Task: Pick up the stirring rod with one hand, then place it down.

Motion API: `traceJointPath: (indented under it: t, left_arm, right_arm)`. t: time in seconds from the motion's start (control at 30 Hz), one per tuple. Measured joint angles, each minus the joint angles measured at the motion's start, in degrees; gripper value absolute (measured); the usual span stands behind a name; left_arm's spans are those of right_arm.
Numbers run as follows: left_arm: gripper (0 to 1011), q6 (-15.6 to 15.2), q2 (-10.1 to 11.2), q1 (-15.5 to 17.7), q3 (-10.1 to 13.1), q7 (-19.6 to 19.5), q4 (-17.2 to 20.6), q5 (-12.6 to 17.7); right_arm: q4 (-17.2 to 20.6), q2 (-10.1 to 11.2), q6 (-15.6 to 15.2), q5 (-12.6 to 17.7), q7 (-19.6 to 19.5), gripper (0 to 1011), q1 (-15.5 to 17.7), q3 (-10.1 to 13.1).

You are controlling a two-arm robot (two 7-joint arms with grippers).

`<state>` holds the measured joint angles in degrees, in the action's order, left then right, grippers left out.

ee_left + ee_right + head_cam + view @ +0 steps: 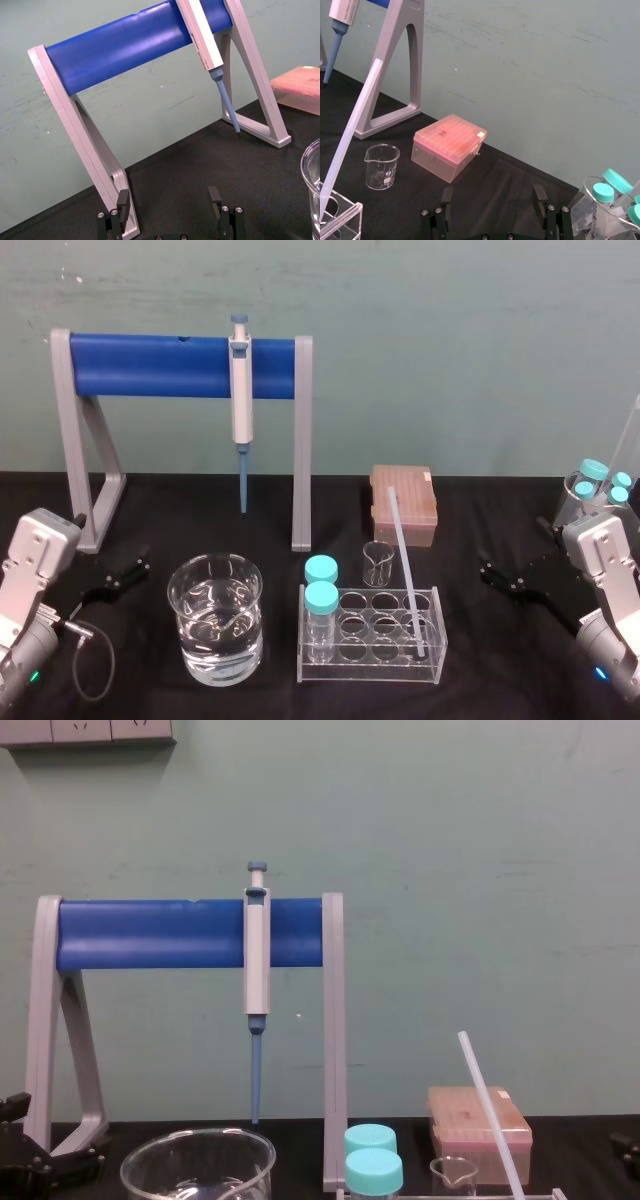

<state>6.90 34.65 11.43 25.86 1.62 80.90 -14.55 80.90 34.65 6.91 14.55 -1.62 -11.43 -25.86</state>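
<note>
Next, my right gripper grabs the rod by its exposed upper part [366,94]. The rod's lower end sits down inside the clear tube rack [345,217].
The stirring rod [406,570] is a thin white translucent stick. It leans in the right end of the clear tube rack [370,640], with its top tilted back toward the pink box. It also crosses the right wrist view [350,135] and rises at the lower right of the chest view [490,1110]. My right gripper [505,575] hovers low over the black table to the right of the rack, open and empty, its fingers [539,196] wide apart. My left gripper [125,575] rests at the table's left by the stand's foot. It is open too, with spread fingers [215,196] and nothing between them.
A grey-white pipette [241,390] hangs on the blue-barred stand [150,365] at the back. A water-filled beaker [215,618] stands front left. Two teal-capped tubes [321,590] sit in the rack, with a small beaker [378,560] and the pink tip box [405,502] behind it. More capped tubes [595,485] stand far right.
</note>
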Motion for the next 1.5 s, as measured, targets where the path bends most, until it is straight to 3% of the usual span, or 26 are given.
traceJointPath:
  t: [0.93,1.27,1.33,1.5]
  left_arm:
    - [1005,0.0,0.0,0.0,0.0,0.0,0.0,0.0]
    - [1005,0.0,0.0,0.0,0.0,0.0,0.0,0.0]
    - [1005,0.0,0.0,0.0,0.0,0.0,0.0,0.0]
    - [1005,0.0,0.0,0.0,0.0,0.0,0.0,0.0]
  right_arm:
    - [0.1,-0.1,-0.4,0.0,0.4,1003,-0.1,0.6]
    - [7.7,2.4,-6.2,2.6,2.6,1003,3.2,4.5]
    - [10.4,3.1,-7.9,4.8,4.2,1003,4.7,6.0]
    - [13.2,3.0,-9.4,8.4,6.5,1003,6.3,8.0]
